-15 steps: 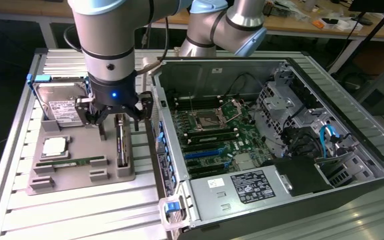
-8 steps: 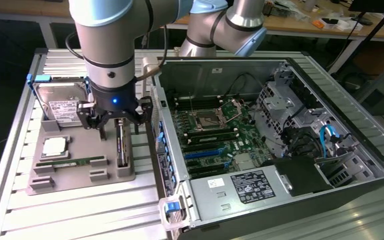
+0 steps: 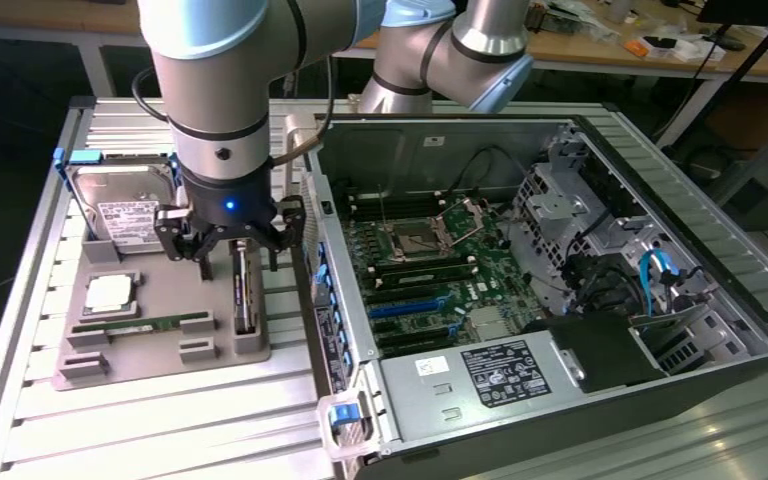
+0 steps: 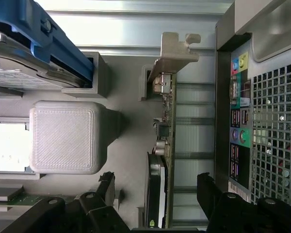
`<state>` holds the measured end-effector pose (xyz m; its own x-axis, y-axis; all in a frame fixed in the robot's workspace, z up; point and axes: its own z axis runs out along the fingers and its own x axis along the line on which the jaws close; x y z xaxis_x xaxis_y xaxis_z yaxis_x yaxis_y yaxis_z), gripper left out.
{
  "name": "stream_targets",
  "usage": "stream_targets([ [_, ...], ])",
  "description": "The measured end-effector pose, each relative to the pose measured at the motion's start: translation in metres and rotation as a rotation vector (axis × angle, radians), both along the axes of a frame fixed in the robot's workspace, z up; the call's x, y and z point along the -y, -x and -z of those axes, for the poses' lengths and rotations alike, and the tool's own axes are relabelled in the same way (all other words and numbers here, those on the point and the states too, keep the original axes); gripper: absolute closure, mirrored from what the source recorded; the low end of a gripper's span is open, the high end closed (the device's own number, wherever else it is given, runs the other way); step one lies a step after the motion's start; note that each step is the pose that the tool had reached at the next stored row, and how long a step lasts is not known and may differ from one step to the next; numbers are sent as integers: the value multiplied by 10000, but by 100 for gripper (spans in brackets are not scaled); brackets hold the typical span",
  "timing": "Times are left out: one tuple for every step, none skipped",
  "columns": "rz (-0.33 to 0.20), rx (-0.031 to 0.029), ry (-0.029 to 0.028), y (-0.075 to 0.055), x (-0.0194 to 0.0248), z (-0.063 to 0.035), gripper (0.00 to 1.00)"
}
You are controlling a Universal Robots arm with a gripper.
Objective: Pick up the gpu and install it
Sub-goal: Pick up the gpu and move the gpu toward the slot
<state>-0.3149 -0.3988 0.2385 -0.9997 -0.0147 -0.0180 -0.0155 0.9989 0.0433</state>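
The gripper is ready to close on the GPU (image 4: 166,145) now, because its fingers reach down beside both sides of the GPU over the grey tray (image 4: 126,145).
The gpu (image 3: 241,297) is a thin black card standing on edge in a slot of the grey holder tray (image 3: 157,355), just beside the open computer case (image 3: 584,150). In the wrist view the gpu (image 4: 166,145) runs lengthwise, with its silver end bracket (image 4: 177,48) at the far end. My gripper (image 3: 239,265) hangs directly over the card, open, one finger on each side and not touching it. Both black fingers (image 4: 106,187) straddle the card's near end in the wrist view, where the gripper (image 4: 156,190) holds nothing.
The tray also carries a silver hard drive (image 3: 124,205) in a blue bracket, a processor (image 3: 108,291) and a green RAM stick (image 3: 144,325). The motherboard (image 3: 424,270) lies exposed in the case, whose rear port panel (image 4: 240,131) is close beside the card.
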Motion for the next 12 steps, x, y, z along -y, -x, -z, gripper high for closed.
stream_targets([
  [0, 0, 0, 0, 0, 0, 22],
  [0, 0, 0, 0, 0, 0, 22],
  [0, 0, 0, 0, 0, 0, 22],
  [0, 0, 0, 0, 0, 0, 22],
  [0, 0, 0, 0, 0, 0, 22],
  [1, 0, 0, 0, 0, 0, 23],
  [0, 0, 0, 0, 0, 0, 30],
  [0, 0, 0, 0, 0, 0, 30],
  [0, 0, 0, 0, 0, 0, 37],
  [0, 0, 0, 0, 0, 0, 37],
  [0, 0, 0, 0, 0, 0, 37],
  [0, 0, 0, 0, 0, 0, 38],
])
